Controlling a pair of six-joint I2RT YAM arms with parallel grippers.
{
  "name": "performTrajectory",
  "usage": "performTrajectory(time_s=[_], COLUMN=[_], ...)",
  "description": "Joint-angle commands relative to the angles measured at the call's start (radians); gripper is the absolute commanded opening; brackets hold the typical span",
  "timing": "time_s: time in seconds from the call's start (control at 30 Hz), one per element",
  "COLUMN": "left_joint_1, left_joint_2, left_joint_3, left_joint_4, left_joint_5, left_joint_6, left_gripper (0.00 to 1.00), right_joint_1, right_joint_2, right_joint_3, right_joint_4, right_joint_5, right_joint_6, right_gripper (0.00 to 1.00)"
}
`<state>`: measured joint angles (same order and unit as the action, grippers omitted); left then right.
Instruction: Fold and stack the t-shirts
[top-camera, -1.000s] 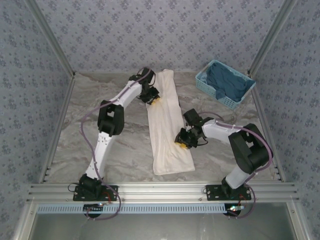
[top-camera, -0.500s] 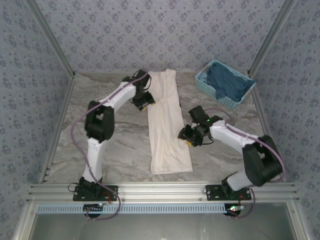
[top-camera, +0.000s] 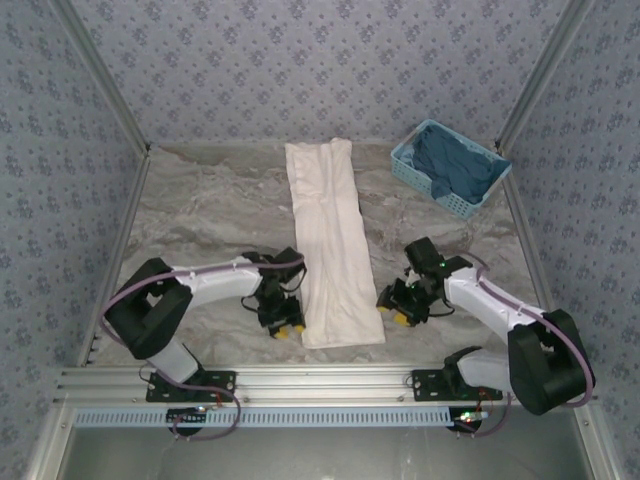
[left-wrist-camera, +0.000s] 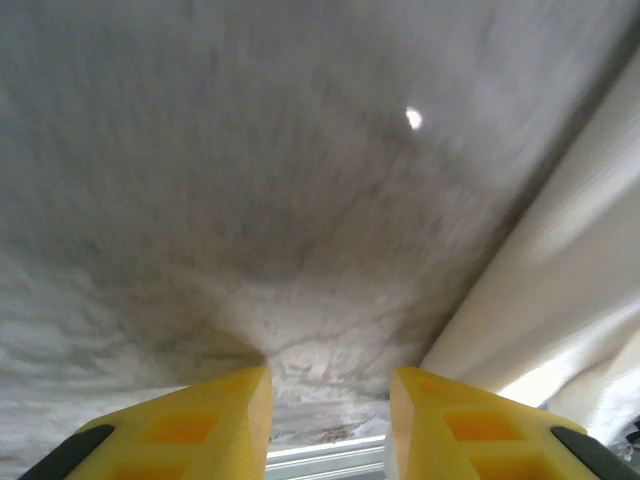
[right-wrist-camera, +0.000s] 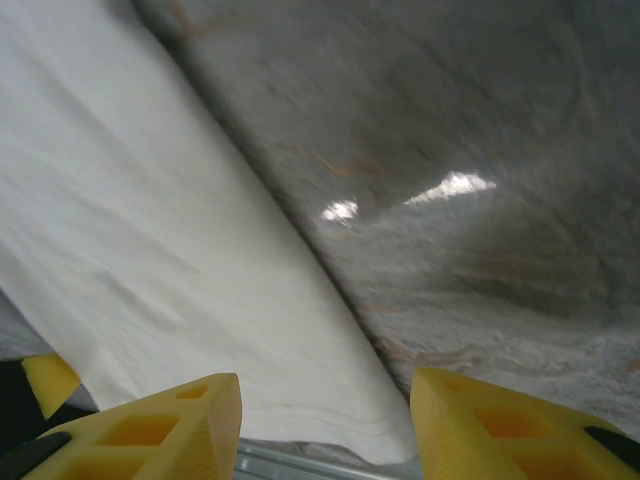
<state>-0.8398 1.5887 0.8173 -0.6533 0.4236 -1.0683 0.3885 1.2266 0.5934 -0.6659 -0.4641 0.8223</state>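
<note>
My right gripper will grab the t-shirt's near hem corner (top-camera: 379, 337) (right-wrist-camera: 382, 436) next, opposite my left gripper's corner. I will then fold the near end of the t-shirt over the strip.
A cream-white t-shirt (top-camera: 328, 240) lies folded into one long narrow strip that runs from the back of the table to its near edge. My left gripper (top-camera: 283, 325) sits low beside the strip's near left corner. In the left wrist view it (left-wrist-camera: 330, 425) is open over bare marble, with the t-shirt's edge (left-wrist-camera: 560, 290) off to the right. My right gripper (top-camera: 400, 315) hovers just right of the near right corner. In the right wrist view it (right-wrist-camera: 325, 430) is open, the t-shirt's hem corner (right-wrist-camera: 150, 250) lying below and between its fingers, ungripped.
A light-blue lattice basket (top-camera: 450, 168) holding blue cloth stands at the back right. The marble tabletop (top-camera: 200, 200) is walled by patterned panels on three sides. An aluminium rail (top-camera: 320, 380) runs along the near edge, close to both grippers.
Both arms have drawn back toward the near edge. The left gripper travelled from the strip's far end to its near left corner; the right slid down to the near right corner.
</note>
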Motion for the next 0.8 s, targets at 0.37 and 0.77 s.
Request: performTrajectory(time_s=[0.37,0.77], left_joint_1=[-0.154,-0.165], left_joint_2=[0.029,-0.021], left_joint_3=[-0.05,0.054], left_joint_4=[0.266,0.157], left_joint_5=[-0.04,-0.073], left_joint_6=[-0.235,-0.204], left_gripper=[0.27,0.34], right_joint_1=[0.083,0.172], right_joint_2=[0.091,0.059], right_joint_3=[-0.082,-0.023], right_joint_4=[0.104,0.033], right_joint_5=[-0.106,-0.077], right_joint_6=[0.021,0.088], right_gripper=[0.45,0.45])
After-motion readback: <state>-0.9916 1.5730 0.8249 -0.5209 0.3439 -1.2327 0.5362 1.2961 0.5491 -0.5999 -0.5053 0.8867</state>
